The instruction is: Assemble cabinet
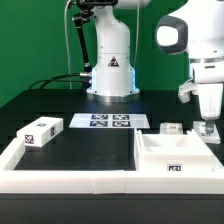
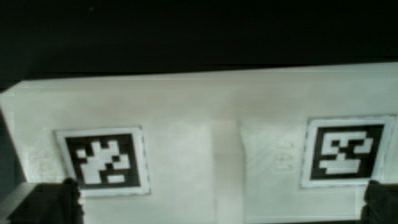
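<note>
I should close my gripper now, because its fingers reach down on both sides of the raised rib (image 2: 228, 180) on the tagged panel (image 2: 231, 110). Closing now would hold it.
The cabinet's large hollow white box (image 1: 172, 158) lies at the front on the exterior view's right, with a tag on its front wall. A white block (image 1: 40, 132) with tags lies at the exterior view's left. A small white piece (image 1: 172, 128) sits behind the box. My gripper (image 1: 207, 126) hangs low over another white piece, a tagged one, behind the right end of the box. In the wrist view a white tagged panel (image 2: 231, 110) with two tags fills the picture below my gripper (image 2: 214, 206). The fingertips (image 2: 45, 205) stand wide apart at either side of it; the gripper is open and holds nothing.
The marker board (image 1: 110, 121) lies in front of the robot's base (image 1: 110, 75). A low white rim (image 1: 70, 180) edges the black table at the front and left. Black cables run behind the base on the exterior view's left.
</note>
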`<state>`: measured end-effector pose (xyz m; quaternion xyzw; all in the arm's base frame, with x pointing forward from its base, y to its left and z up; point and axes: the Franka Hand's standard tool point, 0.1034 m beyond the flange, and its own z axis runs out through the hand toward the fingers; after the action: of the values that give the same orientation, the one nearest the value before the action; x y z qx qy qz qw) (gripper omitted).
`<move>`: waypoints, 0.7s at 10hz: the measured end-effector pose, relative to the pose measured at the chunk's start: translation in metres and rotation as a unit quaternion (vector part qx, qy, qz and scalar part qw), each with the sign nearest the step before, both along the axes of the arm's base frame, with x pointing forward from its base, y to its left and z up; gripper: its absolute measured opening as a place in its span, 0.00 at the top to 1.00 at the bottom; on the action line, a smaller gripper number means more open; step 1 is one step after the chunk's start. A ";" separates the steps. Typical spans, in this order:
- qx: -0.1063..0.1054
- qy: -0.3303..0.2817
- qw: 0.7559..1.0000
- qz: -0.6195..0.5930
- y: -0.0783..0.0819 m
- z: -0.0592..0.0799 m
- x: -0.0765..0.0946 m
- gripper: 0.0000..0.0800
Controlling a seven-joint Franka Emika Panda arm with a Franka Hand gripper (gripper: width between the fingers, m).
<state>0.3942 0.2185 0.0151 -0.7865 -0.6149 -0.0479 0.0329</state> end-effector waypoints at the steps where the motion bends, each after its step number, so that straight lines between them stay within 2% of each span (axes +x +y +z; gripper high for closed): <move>1: -0.001 0.000 1.000 0.000 -0.003 0.000 0.001 0.03; 2: -0.001 0.000 1.000 -0.001 -0.005 0.000 0.002 0.03; 4: 0.000 0.000 1.000 -0.004 -0.007 -0.002 0.002 0.49; 5: 0.003 0.000 1.000 -0.004 -0.006 -0.004 0.000 0.49; 6: 0.003 0.000 1.000 -0.004 -0.006 -0.005 -0.001 0.66; 7: 0.003 0.000 1.000 -0.004 -0.006 -0.005 0.000 0.88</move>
<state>0.3939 0.2123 0.0098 -0.7889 -0.6115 -0.0498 0.0356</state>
